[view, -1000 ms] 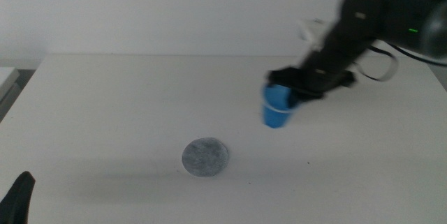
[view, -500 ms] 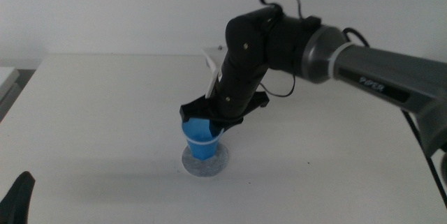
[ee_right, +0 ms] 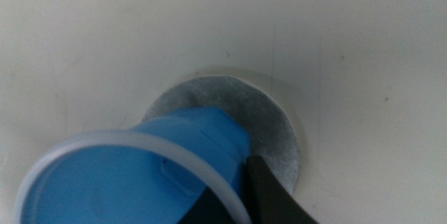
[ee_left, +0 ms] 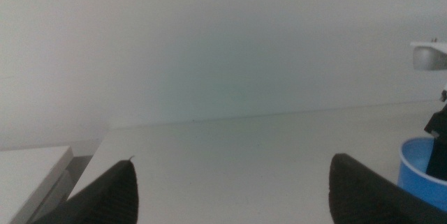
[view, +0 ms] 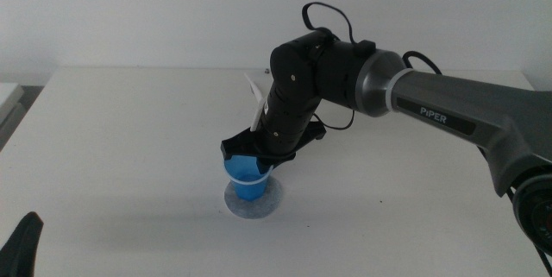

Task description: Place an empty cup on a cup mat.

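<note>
The blue cup's base sits inside the grey cup mat's edge, so the robot's right gripper should open now. The cup would stay upright.
The blue cup point(view: 247, 176) stands upright with its base on or just over the grey cup mat point(view: 253, 202), left of the table's centre. My right gripper point(view: 251, 151) reaches in from the right and is shut on the cup's rim. In the right wrist view the cup point(ee_right: 140, 175) covers part of the mat point(ee_right: 269, 130), and one dark finger point(ee_right: 269, 195) presses its side. The cup's inside looks empty. My left gripper point(view: 22, 244) waits at the bottom left corner, its jaws wide apart in the left wrist view, where the cup point(ee_left: 422, 172) shows far off.
A white raised ledge point(view: 9, 96) lies off the table's left edge. It also shows in the left wrist view point(ee_left: 35, 165). The right arm's dark body point(view: 414, 96) spans the table's right half. A white wall stands behind.
The right gripper carried the cup from the right side of the table to the mat and lowered it there. The left gripper has not moved.
</note>
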You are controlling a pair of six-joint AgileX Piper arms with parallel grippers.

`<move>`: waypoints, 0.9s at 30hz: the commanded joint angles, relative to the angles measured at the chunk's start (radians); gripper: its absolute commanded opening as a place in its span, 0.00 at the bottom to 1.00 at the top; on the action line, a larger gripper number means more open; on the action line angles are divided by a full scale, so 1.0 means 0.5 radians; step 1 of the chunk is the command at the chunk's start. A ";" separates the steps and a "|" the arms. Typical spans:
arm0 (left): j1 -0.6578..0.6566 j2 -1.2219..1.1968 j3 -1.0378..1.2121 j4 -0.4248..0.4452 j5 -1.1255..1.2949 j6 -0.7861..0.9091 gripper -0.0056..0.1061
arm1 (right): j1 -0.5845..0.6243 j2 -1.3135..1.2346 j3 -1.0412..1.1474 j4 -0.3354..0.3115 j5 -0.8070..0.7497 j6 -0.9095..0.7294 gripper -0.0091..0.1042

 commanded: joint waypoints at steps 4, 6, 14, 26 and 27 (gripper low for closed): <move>-0.003 -0.007 -0.001 -0.004 -0.010 -0.006 0.89 | 0.003 0.013 -0.014 -0.030 -0.009 0.017 0.10; -0.003 -0.007 -0.001 -0.004 -0.010 -0.006 0.89 | 0.003 0.013 -0.014 -0.030 -0.002 0.017 0.14; -0.003 -0.007 -0.001 -0.004 -0.010 -0.006 0.89 | 0.003 0.013 -0.014 -0.034 0.049 0.017 0.29; -0.003 -0.007 -0.001 -0.004 -0.010 -0.006 0.89 | -0.062 -0.296 -0.014 -0.035 0.034 0.013 0.74; -0.003 -0.007 -0.001 -0.004 -0.010 -0.006 0.89 | -0.092 -0.347 -0.014 -0.026 0.042 -0.012 0.78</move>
